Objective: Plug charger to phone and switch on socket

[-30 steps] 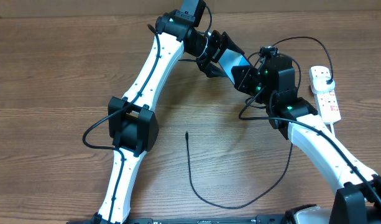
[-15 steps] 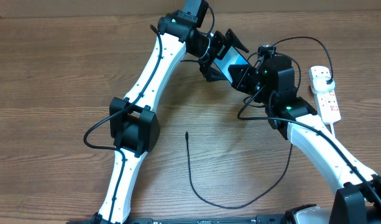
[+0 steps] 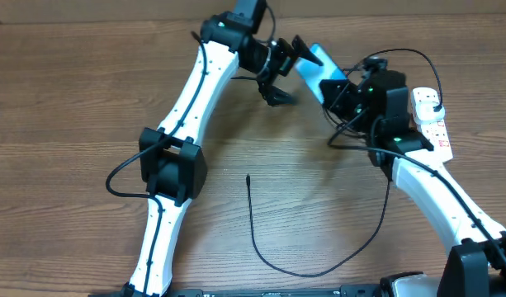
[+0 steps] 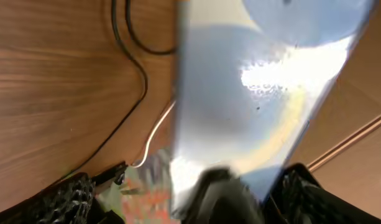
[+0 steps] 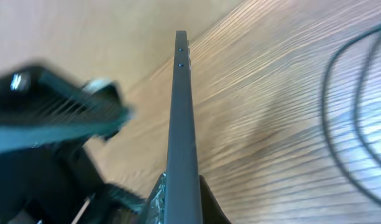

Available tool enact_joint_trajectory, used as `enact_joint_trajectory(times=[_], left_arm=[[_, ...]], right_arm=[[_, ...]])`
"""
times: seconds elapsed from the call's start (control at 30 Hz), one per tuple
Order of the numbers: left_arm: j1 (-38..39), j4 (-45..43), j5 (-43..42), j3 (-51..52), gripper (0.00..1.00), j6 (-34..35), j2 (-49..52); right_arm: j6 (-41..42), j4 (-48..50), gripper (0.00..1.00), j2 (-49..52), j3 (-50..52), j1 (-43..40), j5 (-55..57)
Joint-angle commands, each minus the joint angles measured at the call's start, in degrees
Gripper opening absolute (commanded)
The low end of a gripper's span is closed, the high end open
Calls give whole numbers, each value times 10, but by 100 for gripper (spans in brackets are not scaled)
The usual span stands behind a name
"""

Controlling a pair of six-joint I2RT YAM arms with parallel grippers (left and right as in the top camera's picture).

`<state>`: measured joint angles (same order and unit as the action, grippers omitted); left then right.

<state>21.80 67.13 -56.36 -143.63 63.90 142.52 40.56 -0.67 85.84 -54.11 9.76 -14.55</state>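
The left gripper needs to grab the phone (image 3: 317,66) next by its end opposite the right gripper. The phone's other end then stays free for plugging in the charger.
The phone (image 3: 317,66), with a light blue screen, is held tilted above the table at the back. My right gripper (image 3: 336,89) is shut on its lower right end. In the right wrist view the phone (image 5: 181,118) stands edge-on between the jaws (image 5: 181,202). My left gripper (image 3: 292,73) is open at the phone's left end. In the left wrist view the screen (image 4: 252,93) fills the frame between the spread fingers (image 4: 190,199), with a gap on the left side. The charger's connector tip (image 3: 248,177) lies loose mid-table. Its cable loops towards the white socket (image 3: 434,130) at the right.
A white plug (image 3: 432,100) sits in the socket's far end. The charger cable (image 3: 302,272) curves near the table's front edge. Thin black arm cables (image 3: 401,54) arch over the right wrist. The table's back edge (image 3: 418,10) is just behind the arms.
The right gripper has carried the phone up and to the right, towards the socket. The left gripper has shifted back a little and its fingers now stand spread beside the phone.
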Motion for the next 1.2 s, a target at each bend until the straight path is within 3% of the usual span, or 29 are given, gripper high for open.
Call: enact_joint_trajectory(times=[0.0, 0.27, 0.43, 0.63, 0.93, 1.17], left_arm=[[-31, 1, -7, -14, 100, -18, -39], [-61, -21, -46, -14, 100, -37, -67], [-65, -79, -90, -14, 100, -52, -67], [-64, -143, -72, -14, 100, -44, -67], [-48, -201, 1, -14, 100, 28, -67], [-25, -212, 53, -14, 100, 84, -67]], right_arm=[[47, 15, 4, -5, -17, -13, 10], [242, 67, 4, -5, -17, -16, -41], [455, 149, 4, -5, -17, -16, -94], [600, 178, 4, -5, -17, -15, -116], [732, 204, 4, -5, -17, 2, -110], [747, 212, 4, -5, -17, 22, -93]])
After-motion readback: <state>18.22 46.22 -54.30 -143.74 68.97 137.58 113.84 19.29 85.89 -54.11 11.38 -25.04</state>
